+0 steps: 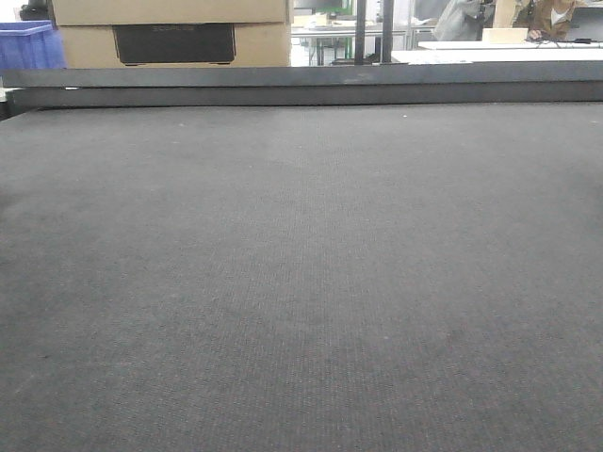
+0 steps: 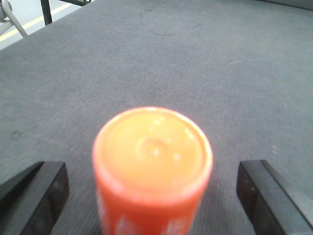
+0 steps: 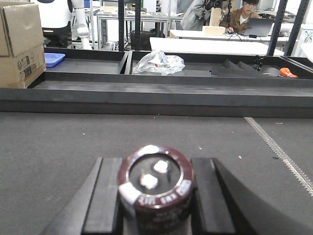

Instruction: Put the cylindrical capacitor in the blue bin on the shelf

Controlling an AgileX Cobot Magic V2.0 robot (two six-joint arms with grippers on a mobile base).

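Observation:
The orange cylindrical capacitor has to go in a blue bin on the shelf, so I should next grab it with my left gripper by its round body [image 2: 149, 205].
A dark maroon cylindrical capacitor [image 3: 155, 183] with two pale terminals on its top stands upright in my right gripper [image 3: 156, 164]. Both black fingers [image 3: 107, 196] press against its sides, just above the dark mat. In the left wrist view my left gripper [image 2: 151, 169] is open wide. A blurred orange cylinder [image 2: 152, 152] stands between its fingers [image 2: 41, 191] with a clear gap on each side. A blue bin [image 1: 28, 45] shows beyond the table's far left corner; what it rests on is hidden. The shelf is out of view. Neither gripper appears in the front view.
A dark mat [image 1: 301, 282] covers the table, ending in a raised black rail [image 1: 301, 85]. Cardboard boxes [image 1: 170, 33] stand behind it. Beyond the rail lie black trays [image 3: 83, 54], a crumpled plastic bag [image 3: 157, 62], a shallow blue tray [image 3: 54, 58] and an orange tool [image 3: 287, 72].

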